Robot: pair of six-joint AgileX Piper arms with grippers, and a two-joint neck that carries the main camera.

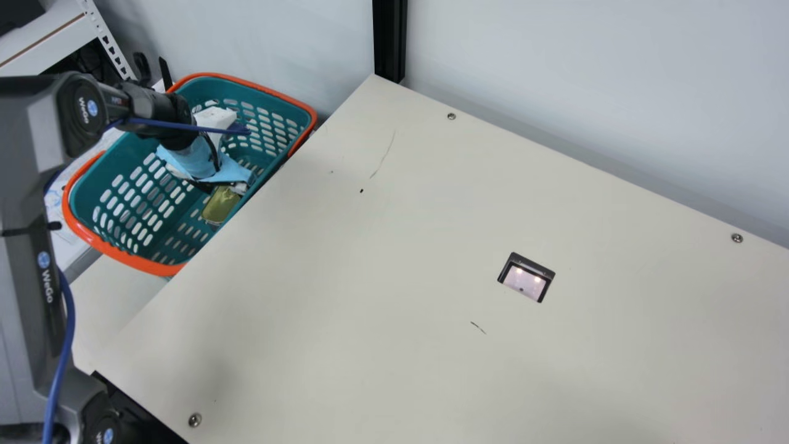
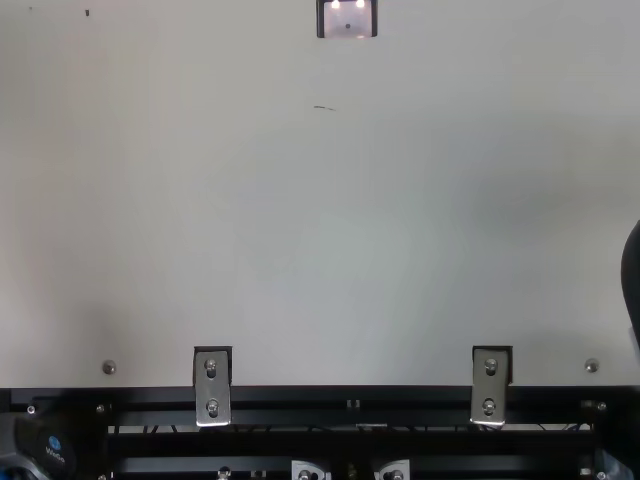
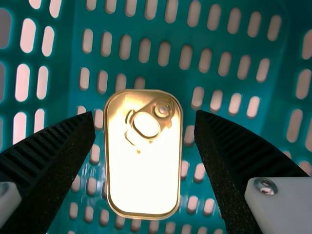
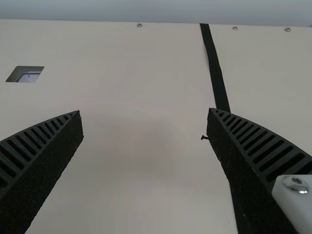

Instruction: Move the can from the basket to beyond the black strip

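Observation:
The can needs to go beyond the black strip, so my left gripper should reach it and grab it by its long sides, which leaves its ring-pull lid [image 3: 144, 156] free.
My left gripper [image 1: 229, 179] reaches down into the teal basket [image 1: 145, 266] with the orange rim, just above the gold can [image 1: 220, 205]. In the left wrist view, the left gripper [image 3: 145, 119] is open, one finger on each side of the flat rectangular can [image 3: 144, 180], with gaps between; its ring-pull lid faces the camera and it lies on the slotted basket floor [image 3: 161, 73]. The right gripper [image 4: 145, 112] stands open over the table with nothing between its fingers. The black strip [image 4: 214, 68] runs along the table, partly behind its one finger.
The cream table [image 1: 370, 277] has a small rectangular cut-out [image 1: 527, 277]. The basket stands against the table's left edge. A black post [image 1: 389, 40] rises at the far corner, with a pale wall [image 1: 585, 74] behind. A white shelf [image 1: 46, 37] is at the far left.

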